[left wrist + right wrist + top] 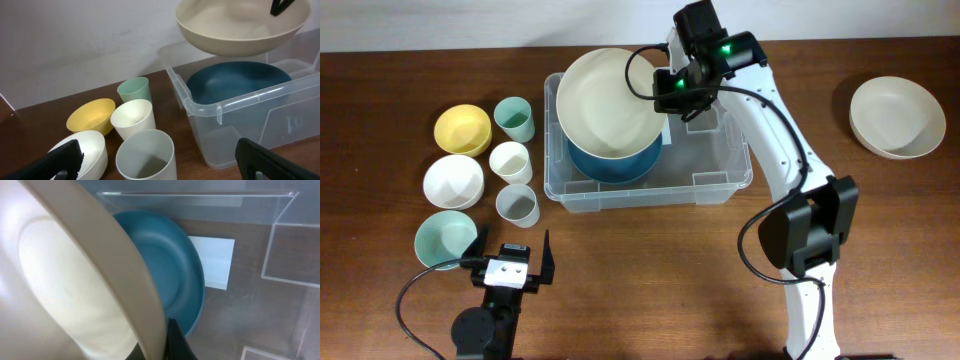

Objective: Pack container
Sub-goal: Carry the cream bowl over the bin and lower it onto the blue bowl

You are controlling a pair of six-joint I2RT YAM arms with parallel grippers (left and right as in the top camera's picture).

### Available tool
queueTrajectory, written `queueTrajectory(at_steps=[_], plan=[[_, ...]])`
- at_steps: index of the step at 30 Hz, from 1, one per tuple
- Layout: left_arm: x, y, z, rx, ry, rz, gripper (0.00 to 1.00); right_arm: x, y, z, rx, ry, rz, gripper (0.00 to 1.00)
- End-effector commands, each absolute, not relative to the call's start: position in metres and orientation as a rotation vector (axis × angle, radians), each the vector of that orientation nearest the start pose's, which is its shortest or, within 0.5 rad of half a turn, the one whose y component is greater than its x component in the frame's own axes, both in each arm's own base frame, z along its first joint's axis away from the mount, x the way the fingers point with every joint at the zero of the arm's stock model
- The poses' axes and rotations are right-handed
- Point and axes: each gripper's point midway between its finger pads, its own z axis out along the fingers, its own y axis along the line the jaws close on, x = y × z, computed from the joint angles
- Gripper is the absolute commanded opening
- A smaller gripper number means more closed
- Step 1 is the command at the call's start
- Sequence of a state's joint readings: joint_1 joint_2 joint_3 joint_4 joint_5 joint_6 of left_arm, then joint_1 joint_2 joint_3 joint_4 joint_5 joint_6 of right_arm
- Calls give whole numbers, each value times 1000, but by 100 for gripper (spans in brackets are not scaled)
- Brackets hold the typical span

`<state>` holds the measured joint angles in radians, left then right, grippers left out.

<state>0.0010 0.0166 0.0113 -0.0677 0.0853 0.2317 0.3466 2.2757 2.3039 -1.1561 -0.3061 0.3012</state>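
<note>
The cream bowl's rim tilts steeply over the blue bowl, so my right gripper should keep holding it and lower it about 8 cm first, then let go once it rests in there.
The clear container (720, 185) stands mid-table with a dark blue bowl (610, 165) inside its left half. My right gripper (672, 92) is shut on the rim of a large cream bowl (610, 105) and holds it above the blue bowl. In the right wrist view the cream bowl (75, 280) fills the left, over the blue bowl (175, 275) and the white label (215, 260) on the container base. My left gripper (510, 262) is open and empty near the front edge, facing the cups. The container (240, 115) also shows in the left wrist view.
Left of the container stand a green cup (514, 119), a white cup (510, 161) and a grey cup (517, 206). Beside them are a yellow bowl (462, 129), a white bowl (453, 181) and a pale green bowl (445, 240). Another cream bowl (897, 117) sits far right.
</note>
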Motion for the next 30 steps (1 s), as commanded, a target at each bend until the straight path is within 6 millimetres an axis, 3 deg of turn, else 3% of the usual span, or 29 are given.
queueTrajectory(at_steps=[1, 16, 30], plan=[[246, -13, 156, 253, 1635, 116, 100, 490, 231, 147, -75, 2795, 597, 4], [246, -13, 156, 253, 1635, 116, 100, 495, 232, 99, 7, 2883, 576, 4], [246, -13, 156, 253, 1635, 116, 100, 485, 231, 84, 18, 2945, 572, 4]])
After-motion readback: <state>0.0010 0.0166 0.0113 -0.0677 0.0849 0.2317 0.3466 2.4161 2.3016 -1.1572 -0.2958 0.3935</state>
